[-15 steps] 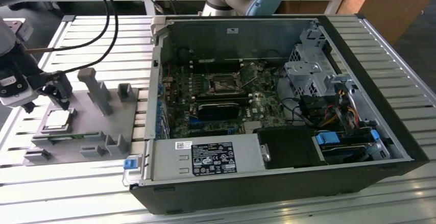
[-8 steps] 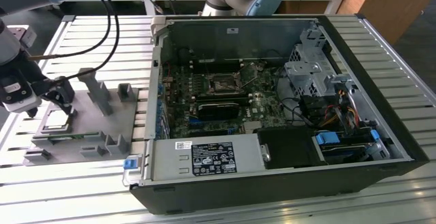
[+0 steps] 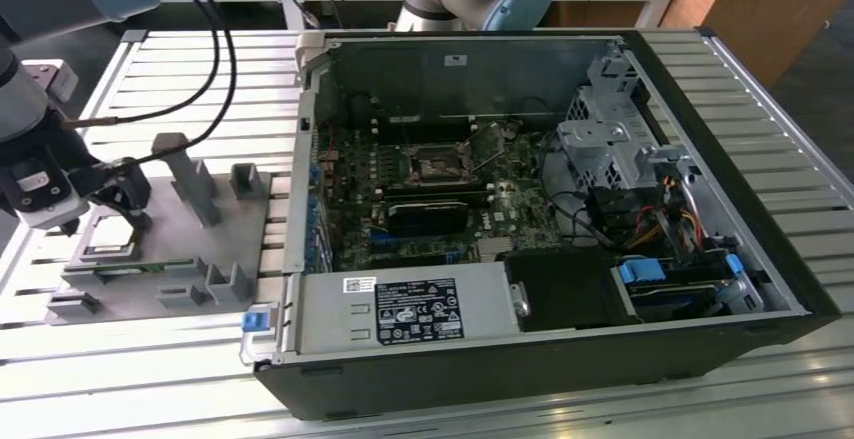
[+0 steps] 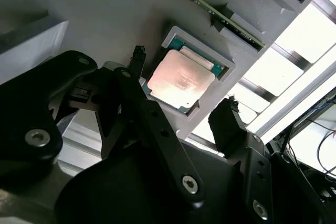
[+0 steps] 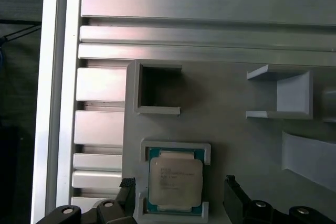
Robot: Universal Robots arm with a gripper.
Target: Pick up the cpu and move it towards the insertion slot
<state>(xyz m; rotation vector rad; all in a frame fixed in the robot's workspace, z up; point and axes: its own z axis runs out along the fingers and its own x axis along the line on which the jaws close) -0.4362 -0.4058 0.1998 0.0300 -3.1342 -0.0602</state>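
Note:
My gripper should grab the cpu by its opposite edges between the holder's brackets next. Then it can take the cpu toward the insertion slot (image 3: 434, 164).
The cpu (image 5: 175, 182) lies flat in a square recess of the grey plastic fixture (image 5: 231, 129), its pale metal top facing up. In both wrist views my gripper (image 5: 178, 183) is open, with one black fingertip (image 5: 127, 184) on each side of the chip and a gap between each and it. From the second wrist camera the cpu (image 4: 181, 80) sits between the spread fingers (image 4: 228, 114). In the exterior view the gripper (image 3: 100, 221) hangs just over the cpu (image 3: 112, 250) at the far left. The insertion slot (image 3: 434, 164) is inside the open computer case.
The fixture (image 3: 174, 249) carries upright posts (image 3: 187, 187) and small blocks near the gripper. The case wall (image 3: 304, 159) stands between fixture and motherboard. A long black card (image 3: 427, 214) lies below the slot, and a power supply (image 3: 400, 309) in front. Cables (image 3: 200, 19) hang at the left.

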